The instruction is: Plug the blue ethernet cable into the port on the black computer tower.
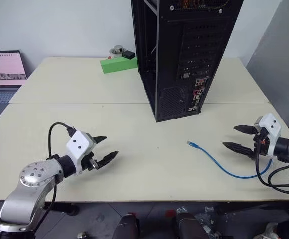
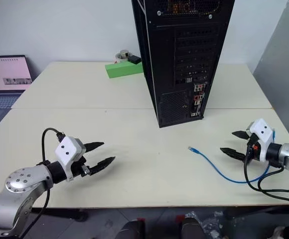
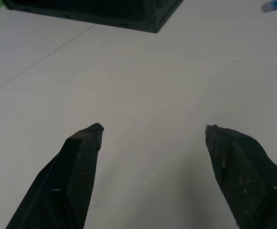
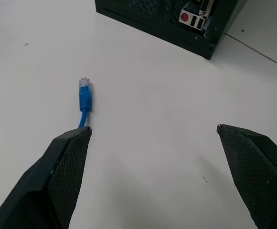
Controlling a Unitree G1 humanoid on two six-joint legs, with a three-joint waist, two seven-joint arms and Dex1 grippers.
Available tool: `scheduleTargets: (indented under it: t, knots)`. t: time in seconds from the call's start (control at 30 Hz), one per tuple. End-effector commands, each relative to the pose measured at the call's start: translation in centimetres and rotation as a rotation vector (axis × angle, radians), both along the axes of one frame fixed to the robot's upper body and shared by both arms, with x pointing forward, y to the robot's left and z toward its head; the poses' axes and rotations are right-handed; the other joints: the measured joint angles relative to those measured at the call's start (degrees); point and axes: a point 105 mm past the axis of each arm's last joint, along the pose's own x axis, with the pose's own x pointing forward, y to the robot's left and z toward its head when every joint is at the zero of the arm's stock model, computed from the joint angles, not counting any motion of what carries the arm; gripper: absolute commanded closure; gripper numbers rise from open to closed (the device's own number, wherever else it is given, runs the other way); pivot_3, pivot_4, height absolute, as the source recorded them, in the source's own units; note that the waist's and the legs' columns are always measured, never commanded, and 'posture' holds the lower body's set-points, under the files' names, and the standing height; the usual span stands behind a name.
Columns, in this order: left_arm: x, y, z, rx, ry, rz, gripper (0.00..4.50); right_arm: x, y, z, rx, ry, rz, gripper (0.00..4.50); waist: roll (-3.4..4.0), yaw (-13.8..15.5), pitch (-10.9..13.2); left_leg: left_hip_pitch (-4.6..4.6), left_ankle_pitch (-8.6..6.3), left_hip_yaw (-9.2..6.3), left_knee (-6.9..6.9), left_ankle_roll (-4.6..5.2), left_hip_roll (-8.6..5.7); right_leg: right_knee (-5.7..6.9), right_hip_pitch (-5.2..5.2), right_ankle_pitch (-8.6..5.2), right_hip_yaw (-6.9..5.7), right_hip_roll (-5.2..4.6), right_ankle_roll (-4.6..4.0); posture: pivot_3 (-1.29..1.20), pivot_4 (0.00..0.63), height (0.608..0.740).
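Observation:
The robot's right gripper needs to pinch the cord next just behind its plug (image 1: 197, 146), where the stiff boot ends, since the long tail (image 1: 229, 173) curves slack across the table.
The black computer tower (image 1: 184, 55) stands upright at the back middle of the table, its rear connector cluster (image 1: 198, 93) facing me. The port is somewhere in that cluster, too small to single out. The blue ethernet cable (image 1: 221, 167) lies on the table in front of the tower and to its right, curving away toward the right arm. Its plug (image 4: 84, 93) lies free on the tabletop. My right gripper (image 1: 230, 137) hovers open just right of the cable, one fingertip close above the cord behind the plug. My left gripper (image 1: 110, 146) is open over bare table at the front left, holding nothing.
An open laptop (image 1: 2, 74) sits at the far left edge. A green box (image 1: 117, 64) with small items on it rests behind the tower's left side. Thick black robot cables (image 1: 279, 185) loop at the front right corner. A seam (image 1: 84, 103) crosses the tabletop.

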Motion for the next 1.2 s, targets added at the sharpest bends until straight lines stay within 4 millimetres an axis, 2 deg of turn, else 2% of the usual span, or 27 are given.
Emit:
scheduleTargets:
  t: [0.03,0.43,0.6,0.8,1.07,1.2]
  knots:
    - [-0.8,-1.2,1.1,-0.009,-0.015,-0.087,0.82,-0.1,0.6,1.4,0.005,-0.04,0.029,0.03,-0.01,0.03,0.01,0.0,0.0,0.0,0.0,0.0,0.0,0.0,0.0,0.0,0.0,0.0,0.0,0.0,0.15,0.74]
    - [-1.4,-3.1,0.5,0.044,-0.002,-0.156,0.82,-1.0,2.4,0.2,-0.027,-0.005,0.039,0.03,-0.04,0.31,0.02,-0.02,0.0,-0.01,0.0,0.0,0.0,-0.01,0.0,0.0,0.0,0.0,0.0,0.0,0.15,0.74]
    - [-1.7,-4.8,-0.2,0.1,0.006,-0.255,0.82,-1.7,3.2,-1.9,-0.034,0.023,0.002,0.03,-0.04,0.65,0.02,-0.03,0.0,0.0,0.01,0.0,-0.01,-0.01,-0.01,0.0,0.01,0.0,0.01,0.0,0.15,0.74]
    - [-1.1,-7.3,0.6,0.045,-0.034,-0.356,0.82,-2.2,3.9,-4.9,-0.048,0.035,-0.047,0.03,-0.06,0.72,0.03,-0.04,0.0,0.0,0.01,0.0,-0.02,-0.02,0.0,0.0,0.0,0.0,0.01,0.0,0.15,0.74]
    - [-1.2,-8.8,0.4,0.026,-0.043,-0.434,0.82,-2.8,4.8,-6.9,-0.03,0.047,-0.088,0.03,-0.07,0.57,0.02,-0.02,0.0,-0.01,0.01,0.0,-0.01,-0.01,0.0,0.0,0.0,0.02,0.01,0.0,0.15,0.74]
    - [-1.2,-8.9,0.1,0.031,-0.045,-0.446,0.82,-3.1,5.1,-7.0,-0.046,0.044,-0.073,0.7,-0.07,0.58,0.02,-0.01,0.0,-0.02,0.02,0.0,-0.01,-0.01,0.0,0.0,0.0,0.02,0.01,0.0,0.15,0.74]
